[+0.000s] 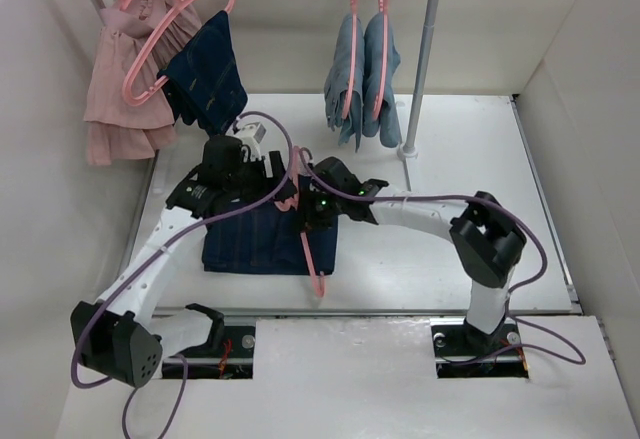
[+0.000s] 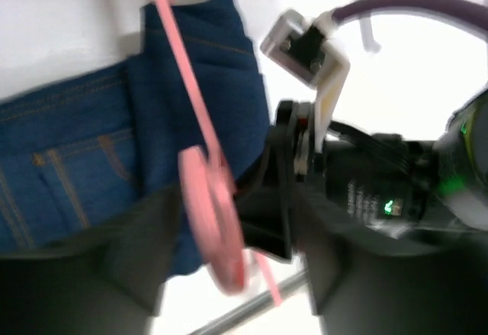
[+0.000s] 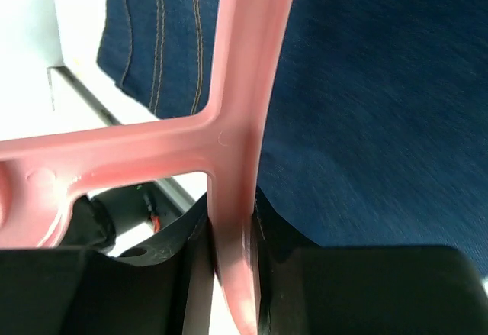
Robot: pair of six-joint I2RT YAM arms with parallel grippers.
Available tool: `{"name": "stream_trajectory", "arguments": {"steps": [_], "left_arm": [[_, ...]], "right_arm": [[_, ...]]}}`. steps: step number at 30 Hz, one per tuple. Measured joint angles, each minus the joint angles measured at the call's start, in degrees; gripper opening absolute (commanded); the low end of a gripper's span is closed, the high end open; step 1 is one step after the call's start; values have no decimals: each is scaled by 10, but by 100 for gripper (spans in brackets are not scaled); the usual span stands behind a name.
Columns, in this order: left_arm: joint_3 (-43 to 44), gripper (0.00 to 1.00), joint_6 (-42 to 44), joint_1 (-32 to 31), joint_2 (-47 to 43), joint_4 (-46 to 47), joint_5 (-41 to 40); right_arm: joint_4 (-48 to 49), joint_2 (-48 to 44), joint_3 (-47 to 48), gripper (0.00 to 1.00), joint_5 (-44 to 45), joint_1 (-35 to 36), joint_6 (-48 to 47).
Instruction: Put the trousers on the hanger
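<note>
I will next grab the trousers (image 1: 250, 244) with my left gripper by their folded part beside the hanger and pull them through, onto the hanger.
The dark navy trousers (image 1: 250, 244) lie folded on the white table, under both grippers. They also show in the left wrist view (image 2: 76, 167) and the right wrist view (image 3: 366, 106). My right gripper (image 1: 303, 211) (image 3: 232, 228) is shut on a bar of the pink hanger (image 1: 314, 264) (image 3: 236, 121), holding it over the trousers' right edge. My left gripper (image 1: 268, 191) (image 2: 229, 289) is open just left of it, its fingers wide apart on either side of a blurred curved part of the hanger (image 2: 210, 220).
A clothes rail stands at the back on a grey pole (image 1: 425, 49). On it hang light blue-grey jeans (image 1: 362, 74) on pink hangers, a pink garment (image 1: 125, 89) and a small navy garment (image 1: 208, 74). White walls close in left and right.
</note>
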Motion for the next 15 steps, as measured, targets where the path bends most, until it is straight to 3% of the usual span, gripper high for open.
{"name": "stream_trajectory", "arguments": {"steps": [3, 5, 8, 11, 15], "left_arm": [[30, 84, 44, -4, -3, -14, -1], [39, 84, 69, -1, -24, -14, -30], [49, 67, 102, 24, -48, -22, -64], [84, 56, 139, 36, -5, -45, -46], [110, 56, 184, 37, 151, -51, 64]], "right_arm": [[16, -37, -39, 0, -20, -17, 7], [29, -59, -62, 0, -39, -28, 6], [62, -76, -91, 0, -71, -42, 3], [96, -79, -117, 0, -100, -51, 0], [138, -86, -157, 0, -128, -59, -1]]}}
